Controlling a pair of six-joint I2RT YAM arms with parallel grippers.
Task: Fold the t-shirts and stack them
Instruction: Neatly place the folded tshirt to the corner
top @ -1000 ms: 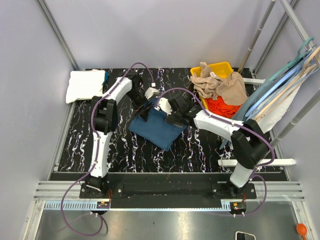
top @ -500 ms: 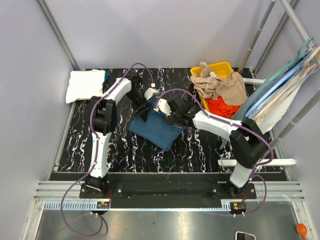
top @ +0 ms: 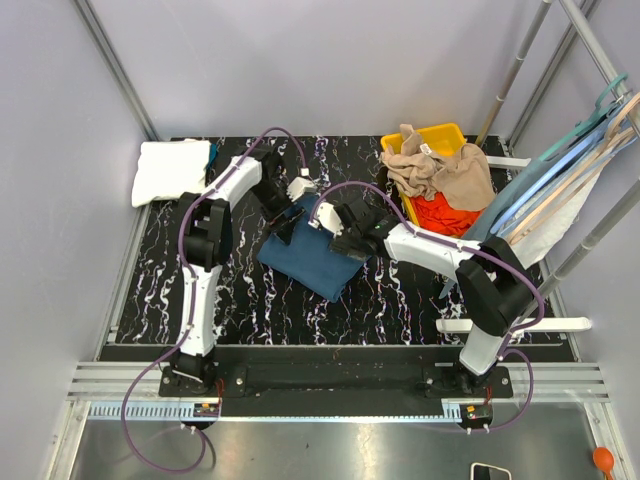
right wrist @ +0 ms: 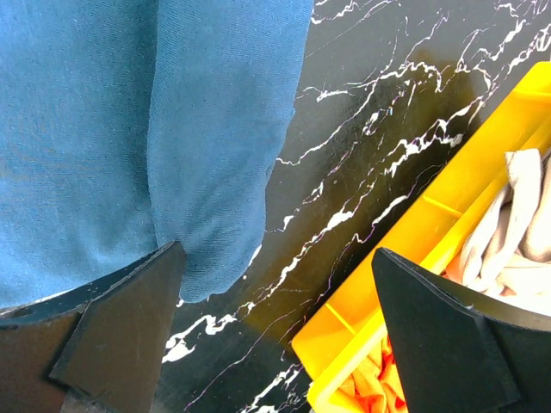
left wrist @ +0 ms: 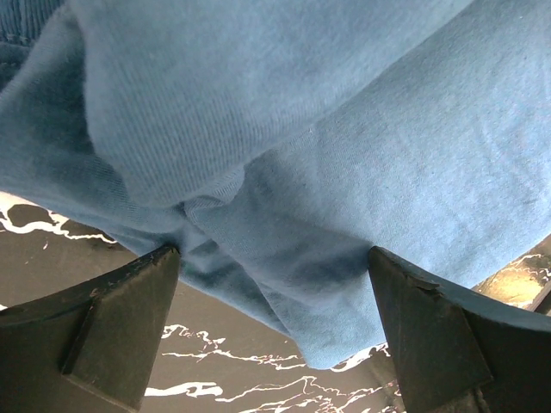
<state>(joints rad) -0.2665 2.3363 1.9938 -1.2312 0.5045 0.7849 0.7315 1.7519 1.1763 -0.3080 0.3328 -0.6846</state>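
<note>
I should next use my left gripper to grab the folded dark teal-blue t-shirt's bunched edge (top: 291, 222). Then the dark teal-blue t-shirt can be stacked on the white t-shirt (top: 170, 170).
The dark teal-blue t-shirt (top: 315, 258) lies folded on the black marbled mat. My left gripper (top: 288, 218) is at its far left corner. In the left wrist view the gripper (left wrist: 275, 335) is open, with the shirt (left wrist: 327, 155) and its bunched edge lying between the fingers (left wrist: 112, 335). My right gripper (top: 342, 232) is at the shirt's far right edge. It is open (right wrist: 275, 327), one finger (right wrist: 103, 335) by the shirt's fold (right wrist: 129, 129), the other near the bin. A white t-shirt (top: 170, 170) lies folded at the far left. Tan (top: 440, 170) and red-orange (top: 445, 212) tees fill the bin.
The yellow bin (top: 447, 132) stands at the far right, and its corner (right wrist: 448, 198) is close to my right gripper. Pale blue and beige hangers (top: 560, 160) lean on a rail at the right. Metal poles (top: 515, 70) stand behind the bin.
My right gripper has shifted slightly left along the blue shirt's far right edge. My left gripper has barely moved.
</note>
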